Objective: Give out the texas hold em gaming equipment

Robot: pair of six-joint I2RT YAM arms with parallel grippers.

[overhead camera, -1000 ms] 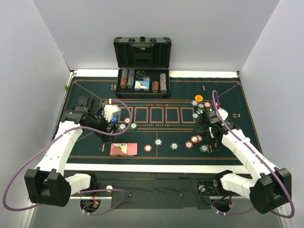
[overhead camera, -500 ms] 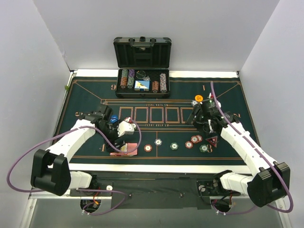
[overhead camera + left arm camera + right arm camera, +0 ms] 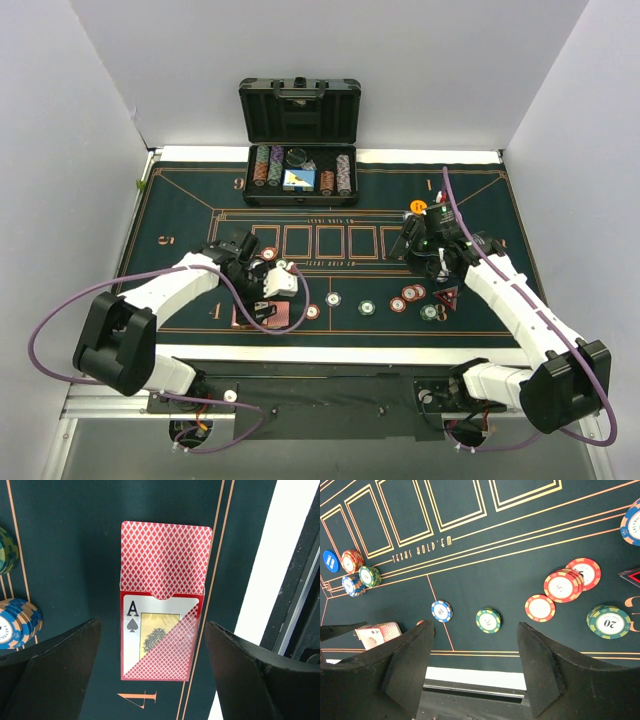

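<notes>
My left gripper would leave the red card pack on the mat if it went up now. Its open fingers are beside the pack and don't touch it.
A red card pack (image 3: 162, 645) with an ace of spades on its face lies on the green mat, with red-backed playing cards (image 3: 165, 560) sticking out of its top. My left gripper (image 3: 152, 630) hangs open right above it, one finger on each side and neither touching it; the left gripper (image 3: 262, 303) is at the front left of the mat. Loose poker chips, one blue (image 3: 441, 611), one green (image 3: 488, 620) and one red (image 3: 540, 608), lie on the mat. My right gripper (image 3: 475, 635) is open and empty above them. A dark red triangular marker (image 3: 446, 296) lies nearby.
An open black case (image 3: 300, 140) with racked chips stands at the back. An orange disc (image 3: 418, 206) and a blue disc (image 3: 330, 560) rest on the mat. A small group of chips (image 3: 17, 622) sits behind the pack. The mat's white front edge (image 3: 260, 595) runs close by.
My left arm has swung from the left middle of the mat forward and right, ending over the card pack. My right gripper has shifted a little toward the back.
</notes>
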